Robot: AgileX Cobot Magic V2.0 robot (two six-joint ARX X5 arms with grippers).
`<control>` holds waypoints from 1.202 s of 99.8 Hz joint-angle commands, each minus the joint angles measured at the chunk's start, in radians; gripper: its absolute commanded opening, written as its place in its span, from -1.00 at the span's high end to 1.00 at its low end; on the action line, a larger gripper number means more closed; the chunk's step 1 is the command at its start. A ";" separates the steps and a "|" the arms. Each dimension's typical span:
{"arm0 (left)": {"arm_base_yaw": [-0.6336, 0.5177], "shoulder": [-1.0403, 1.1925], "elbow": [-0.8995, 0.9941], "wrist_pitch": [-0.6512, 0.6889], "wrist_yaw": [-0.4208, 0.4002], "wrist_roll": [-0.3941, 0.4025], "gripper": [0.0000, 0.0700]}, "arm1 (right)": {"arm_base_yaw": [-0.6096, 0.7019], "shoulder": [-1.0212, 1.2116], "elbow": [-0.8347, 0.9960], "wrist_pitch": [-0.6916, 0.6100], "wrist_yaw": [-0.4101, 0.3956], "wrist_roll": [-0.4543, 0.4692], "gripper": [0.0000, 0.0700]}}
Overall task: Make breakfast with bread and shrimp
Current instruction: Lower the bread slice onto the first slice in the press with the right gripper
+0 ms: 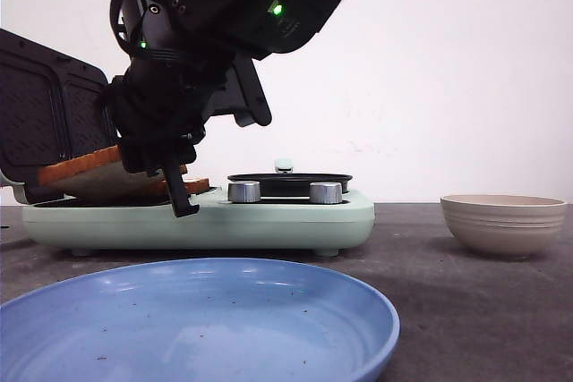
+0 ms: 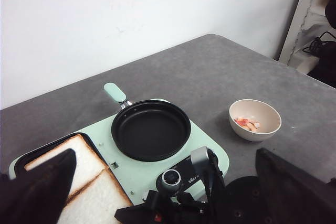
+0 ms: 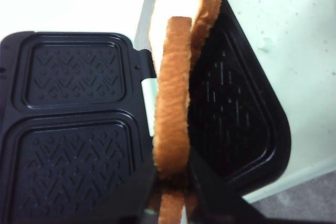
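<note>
The bread slice (image 1: 98,178) leaves my right gripper's opening fingers now. Its lower edge is inside the tray's rim, so it would lie in the sandwich tray (image 1: 85,203).
Two bread slices are at the sandwich tray, the far slice (image 2: 65,156) lying in it and the near slice (image 2: 100,198) tilted up off it. My right gripper (image 3: 173,182) is shut on the golden crust edge of one bread slice (image 3: 173,103). In the front view the right gripper (image 1: 170,181) holds that bread slice (image 1: 81,167) tilted up off the tray. High above the appliance, my left gripper (image 2: 164,153) is wide open and holds nothing. The shrimp (image 2: 247,124) lie in a beige bowl (image 2: 268,129), which stands right of the appliance (image 1: 503,221).
The mint-green appliance (image 1: 269,221) has its black ridged lid (image 1: 45,123) open at the left and a round black pan (image 2: 151,129) with two silver knobs (image 1: 243,191) at the right. A blue plate (image 1: 197,319) lies nearest the front camera.
</note>
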 commanded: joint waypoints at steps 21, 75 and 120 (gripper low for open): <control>-0.010 0.005 0.010 0.012 -0.002 0.009 -0.79 | 0.013 0.025 0.024 -0.019 0.002 0.008 0.93; -0.011 0.004 0.010 0.012 -0.002 0.009 -0.79 | 0.012 0.025 0.024 0.000 0.003 -0.037 -0.27; -0.013 0.004 0.010 0.013 -0.003 0.009 -0.79 | 0.012 0.025 0.040 0.000 -0.031 -0.059 -0.44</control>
